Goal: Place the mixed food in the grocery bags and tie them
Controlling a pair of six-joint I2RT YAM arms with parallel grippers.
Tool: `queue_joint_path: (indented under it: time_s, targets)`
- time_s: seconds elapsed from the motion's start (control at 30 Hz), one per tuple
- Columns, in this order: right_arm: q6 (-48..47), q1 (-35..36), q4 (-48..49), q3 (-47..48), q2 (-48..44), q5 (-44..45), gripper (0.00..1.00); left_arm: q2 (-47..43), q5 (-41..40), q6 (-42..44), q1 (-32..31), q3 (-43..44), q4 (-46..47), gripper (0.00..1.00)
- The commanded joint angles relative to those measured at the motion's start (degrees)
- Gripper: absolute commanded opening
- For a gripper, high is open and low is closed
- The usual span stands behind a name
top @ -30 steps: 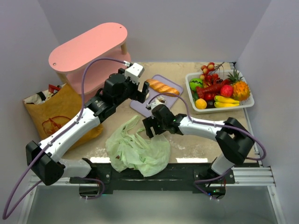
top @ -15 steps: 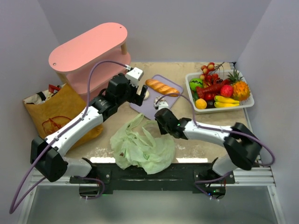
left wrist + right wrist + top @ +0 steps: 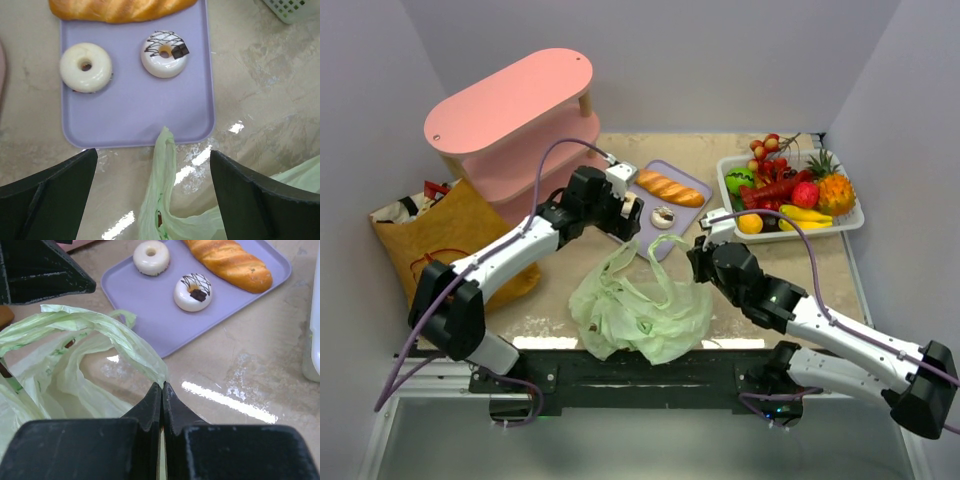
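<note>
Next, my left gripper grabs the grocery bag's free handle near the handle's tip [image 3: 629,250] [image 3: 165,143] to hold the grocery bag's opening open for placing food inside.
The pale-green plastic grocery bag [image 3: 638,310] lies crumpled at the table's front centre. My right gripper [image 3: 698,262] is shut on one of its handles [image 3: 131,347], stretched up to the jaw tips [image 3: 162,385]. My left gripper [image 3: 626,214] hovers open over the purple tray's near edge. The bag's other handle [image 3: 161,185] rises between its wide-apart fingers [image 3: 50,192], untouched. On the tray [image 3: 135,115] lie a golden bread loaf [image 3: 120,9], a plain white doughnut [image 3: 85,67] and a chocolate-drizzled doughnut [image 3: 164,54]. The brown paper bag [image 3: 440,240] stands at the left with packets inside.
A white basket [image 3: 850,226] of toy fruit sits at the back right. A pink three-tier shelf [image 3: 510,105] stands at the back left, behind the paper bag. Grey walls close in the table on three sides.
My right gripper shut on the bag's handle and drew back to the right, dragging the bag with it. The left arm moved down over the tray's front edge.
</note>
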Motion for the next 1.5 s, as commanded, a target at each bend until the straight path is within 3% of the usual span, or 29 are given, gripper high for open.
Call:
queue_joint_path:
  time_s: [0.0,0.33,0.43,0.5,0.53,0.57,0.6,0.67,0.7,0.8,0.87,1.03,1.1,1.13,1.17,1.37,1.47]
  targets:
    - [-2.22,-0.02,3.28,-2.48,-2.3,0.08,0.0,5.74,7.75,-2.82,0.34,-0.72,2.1,1.0]
    - [-2.05,0.06,3.9,-3.98,-3.01,-0.98,0.0,13.84,8.28,-2.47,-0.62,-0.89,1.22,1.0]
    - [-2.22,-0.02,4.42,-4.25,-3.09,-1.24,0.0,16.03,9.68,-2.65,-0.8,-0.55,1.4,0.93]
    - [-2.22,-0.02,4.51,-4.25,-3.01,-0.98,0.0,17.27,11.44,-2.91,-0.88,-0.72,1.92,0.67]
    - [-2.22,0.06,4.43,-4.16,-3.01,-0.37,0.0,17.53,13.02,-2.91,-0.97,-0.72,2.1,0.49]
    - [-2.22,-0.02,4.34,-3.72,-3.01,0.07,0.0,16.84,13.03,-3.0,-0.97,-0.63,2.71,0.06]
    - [-2.13,-0.02,4.08,-3.37,-3.09,0.77,0.0,15.53,11.64,-3.0,-1.06,-0.89,3.41,0.0]
    - [-2.57,-0.11,4.07,-2.23,-3.18,2.18,0.0,8.6,7.96,-2.48,-0.88,-2.55,6.48,0.0]
    - [-3.09,-0.29,4.25,-1.96,-3.27,2.62,0.0,5.52,2.28,-2.38,-0.97,-3.26,7.63,0.0]
    - [-4.15,-0.47,5.65,-1.08,-3.1,3.85,0.0,-9.23,-8.19,-2.03,-0.88,-8.09,13.51,0.0]
    - [-4.59,-0.64,7.32,-0.73,-2.74,4.47,0.0,-20.14,-11.12,-1.16,-0.97,-10.64,19.02,0.0]
    - [-5.82,-0.64,12.15,-2.22,-4.15,2.98,0.0,-38.5,-10.62,-0.1,-0.97,-23.73,26.09,0.0]
    - [-5.3,-0.64,11.9,-2.31,-4.15,4.2,0.05,-41.34,-7.38,-0.62,-0.97,-26.9,27.06,0.0]
    - [-4.95,-0.64,11.03,-2.49,-3.98,5.25,0.09,-43.27,-7.01,-2.28,-0.97,-29.52,27.06,0.0]
    - [-4.34,-0.64,10.23,-2.49,-3.8,6.48,0.23,-43.81,-5.44,-3.17,-1.06,-30.51,26.72,0.0]
    - [-1.17,-0.64,1.18,0.14,-4.32,5.26,0.71,-43.02,-1.03,-4.32,-1.59,-31.04,20.39,0.0]
    - [-2.66,-0.64,-0.67,1.64,-7.04,0.79,0.8,-44.95,-3.84,-3.18,-1.68,-31.13,20.21,0.0]
